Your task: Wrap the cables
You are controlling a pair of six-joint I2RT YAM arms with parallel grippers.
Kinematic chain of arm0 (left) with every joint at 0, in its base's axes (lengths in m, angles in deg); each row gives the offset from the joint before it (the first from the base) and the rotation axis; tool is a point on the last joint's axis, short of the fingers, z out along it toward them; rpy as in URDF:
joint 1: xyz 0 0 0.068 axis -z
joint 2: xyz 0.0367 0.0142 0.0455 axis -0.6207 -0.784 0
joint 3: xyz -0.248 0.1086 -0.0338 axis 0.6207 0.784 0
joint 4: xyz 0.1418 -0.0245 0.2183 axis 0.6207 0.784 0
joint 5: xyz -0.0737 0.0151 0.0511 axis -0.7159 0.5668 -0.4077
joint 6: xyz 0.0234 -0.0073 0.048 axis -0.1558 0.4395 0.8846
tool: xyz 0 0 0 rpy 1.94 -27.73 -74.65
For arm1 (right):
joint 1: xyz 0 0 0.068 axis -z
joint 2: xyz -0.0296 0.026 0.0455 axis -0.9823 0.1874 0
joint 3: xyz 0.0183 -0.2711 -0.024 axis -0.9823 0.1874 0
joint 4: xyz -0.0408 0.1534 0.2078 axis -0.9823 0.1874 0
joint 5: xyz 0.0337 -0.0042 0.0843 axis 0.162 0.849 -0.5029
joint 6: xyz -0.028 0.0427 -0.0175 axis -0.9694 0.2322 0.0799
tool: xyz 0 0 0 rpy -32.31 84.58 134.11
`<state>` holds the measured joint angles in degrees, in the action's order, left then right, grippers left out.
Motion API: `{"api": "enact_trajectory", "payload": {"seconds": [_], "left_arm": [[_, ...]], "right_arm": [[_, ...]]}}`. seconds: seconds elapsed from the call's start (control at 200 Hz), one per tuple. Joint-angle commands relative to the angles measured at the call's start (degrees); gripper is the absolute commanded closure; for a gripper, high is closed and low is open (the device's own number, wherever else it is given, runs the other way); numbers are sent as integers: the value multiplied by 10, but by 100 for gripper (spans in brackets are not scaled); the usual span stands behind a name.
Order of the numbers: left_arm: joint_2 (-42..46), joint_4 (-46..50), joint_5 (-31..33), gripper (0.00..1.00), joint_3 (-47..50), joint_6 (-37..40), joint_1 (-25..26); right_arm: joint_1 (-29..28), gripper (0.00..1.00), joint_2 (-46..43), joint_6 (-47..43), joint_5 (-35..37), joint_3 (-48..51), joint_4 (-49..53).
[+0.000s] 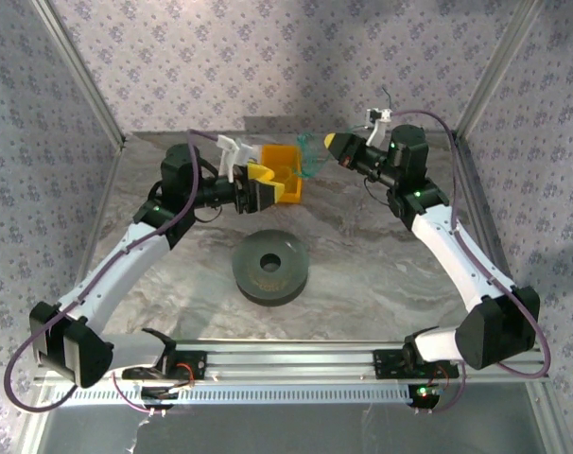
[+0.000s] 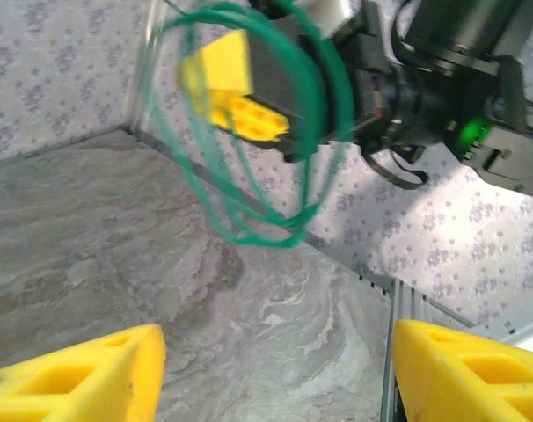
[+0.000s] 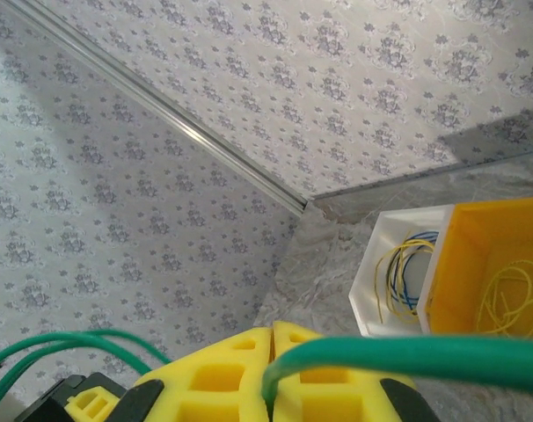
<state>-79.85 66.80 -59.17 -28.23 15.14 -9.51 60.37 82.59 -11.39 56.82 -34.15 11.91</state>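
My left gripper will next pinch the free hanging loops of the teal-green cable, away from the right gripper's pinch, to stretch it out for wrapping.
A teal-green cable point(image 2: 249, 132) wound in several loops hangs in the air above the back of the table, and my right gripper point(image 1: 332, 142) is shut on it. In the right wrist view the yellow fingers point(image 3: 222, 374) are pressed together with the green wire point(image 3: 425, 359) pinched between them. My left gripper point(image 2: 275, 378) stands open just below and in front of the loops, with nothing between its fingers. In the top view the left gripper point(image 1: 268, 184) sits beside the yellow bin point(image 1: 285, 159). A yellowish cable point(image 3: 504, 299) lies coiled inside that bin.
A white bin point(image 3: 372, 281) beside the yellow one holds loose yellow and blue wires point(image 3: 403, 268). A dark grey round spool point(image 1: 270, 267) with a centre hole lies flat mid-table. Patterned walls and metal frame posts close in the back corner point(image 3: 306, 204).
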Motion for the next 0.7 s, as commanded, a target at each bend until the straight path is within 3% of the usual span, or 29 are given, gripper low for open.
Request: {"api": "enact_trajectory", "payload": {"seconds": [0.0,0.115,0.32,0.695], "left_arm": [[-5,-7,-7,29,-39,13,11],[-11,-17,-2,30,-40,9,13],[-30,-12,8,50,-62,13,13],[-60,-11,10,55,-81,14,13]], "right_arm": [[-7,100,8,-9,-4,1,-6],[-11,100,12,-10,-6,0,-5],[-12,100,13,-10,-10,-1,-8],[-12,100,15,-10,-17,-1,-13]]}}
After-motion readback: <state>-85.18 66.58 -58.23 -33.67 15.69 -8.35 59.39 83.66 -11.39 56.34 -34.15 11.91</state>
